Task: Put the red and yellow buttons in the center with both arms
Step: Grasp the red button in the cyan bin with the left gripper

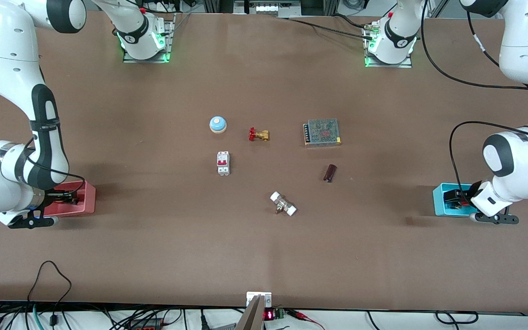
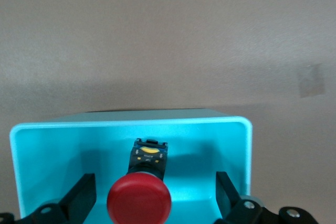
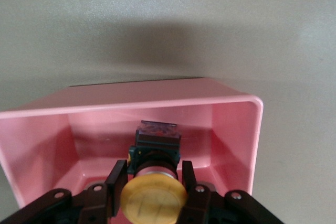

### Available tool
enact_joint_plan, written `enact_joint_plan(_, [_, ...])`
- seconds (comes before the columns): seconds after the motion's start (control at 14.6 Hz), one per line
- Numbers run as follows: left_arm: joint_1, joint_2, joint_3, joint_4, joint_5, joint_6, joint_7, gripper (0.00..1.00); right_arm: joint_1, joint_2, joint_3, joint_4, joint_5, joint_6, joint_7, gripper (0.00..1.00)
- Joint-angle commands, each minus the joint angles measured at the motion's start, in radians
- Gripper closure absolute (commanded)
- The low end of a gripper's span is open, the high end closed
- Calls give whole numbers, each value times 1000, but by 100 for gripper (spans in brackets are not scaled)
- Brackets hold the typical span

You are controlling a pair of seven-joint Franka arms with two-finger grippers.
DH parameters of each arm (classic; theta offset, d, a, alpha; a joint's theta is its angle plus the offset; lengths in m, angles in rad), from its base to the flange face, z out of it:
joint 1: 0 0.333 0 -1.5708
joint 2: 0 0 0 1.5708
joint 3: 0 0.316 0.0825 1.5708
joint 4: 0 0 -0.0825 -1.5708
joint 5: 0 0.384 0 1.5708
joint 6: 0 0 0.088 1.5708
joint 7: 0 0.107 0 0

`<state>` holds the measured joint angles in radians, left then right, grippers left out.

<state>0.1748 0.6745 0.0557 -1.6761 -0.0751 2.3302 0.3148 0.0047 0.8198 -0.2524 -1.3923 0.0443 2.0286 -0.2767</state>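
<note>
The red button's neck (image 2: 146, 168) is between my left gripper's fingers, which reach into the cyan bin (image 2: 63, 156). My left gripper needs to close on the red button now.
The red button (image 2: 139, 200) stands in the cyan bin (image 2: 52, 145), at the left arm's end of the table. My left gripper (image 2: 155, 190) is down in that bin (image 1: 440, 201), open, with one finger on each side of the button and clear of it. The yellow button (image 3: 154, 200) is in the pink bin (image 3: 157, 98), at the right arm's end. My right gripper (image 3: 153, 179) is shut on the yellow button's neck inside that bin (image 1: 85, 201). The bare brown center (image 1: 264, 174) holds neither button.
Around the middle lie a blue-and-white bell (image 1: 217, 124), a brass valve with a red handle (image 1: 258, 134), a white circuit breaker (image 1: 223, 163), a metal power supply (image 1: 322, 132), a dark cylinder (image 1: 330, 173) and a white-ended fitting (image 1: 283, 203).
</note>
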Motion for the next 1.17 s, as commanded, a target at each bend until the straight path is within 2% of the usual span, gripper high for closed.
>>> enact_joint_plan(0.0, [15,7,-4,1,-22,14,17,2,-11,2,9,22,17,-21,-19,59])
enact_joint_plan(0.21, [15,7,-4,9,-22,11,6,20,-8,-5,9,27,17,-21,-19,62])
enact_joint_plan(0.34, [15,8,-4,12,-22,8,-5,38,-6,-19,9,29,17,-22,-19,62])
enact_joint_plan(0.55, [12,7,-4,19,-22,1,-11,83,-2,-59,10,30,16,-37,-19,62])
enact_joint_plan(0.62, [12,5,-4,30,-22,-8,-11,94,1,-80,12,32,14,-66,-19,62])
enact_joint_plan(0.69, [12,4,-4,45,-22,-32,-11,99,5,-100,10,30,16,-106,-19,62])
enact_joint_plan(0.96, [6,-4,0,195,-15,-247,-11,99,40,-172,12,30,17,-177,13,62])
enact_joint_plan(1.1, [5,-9,-2,257,-12,-331,-13,99,96,-203,12,30,19,-232,115,62])
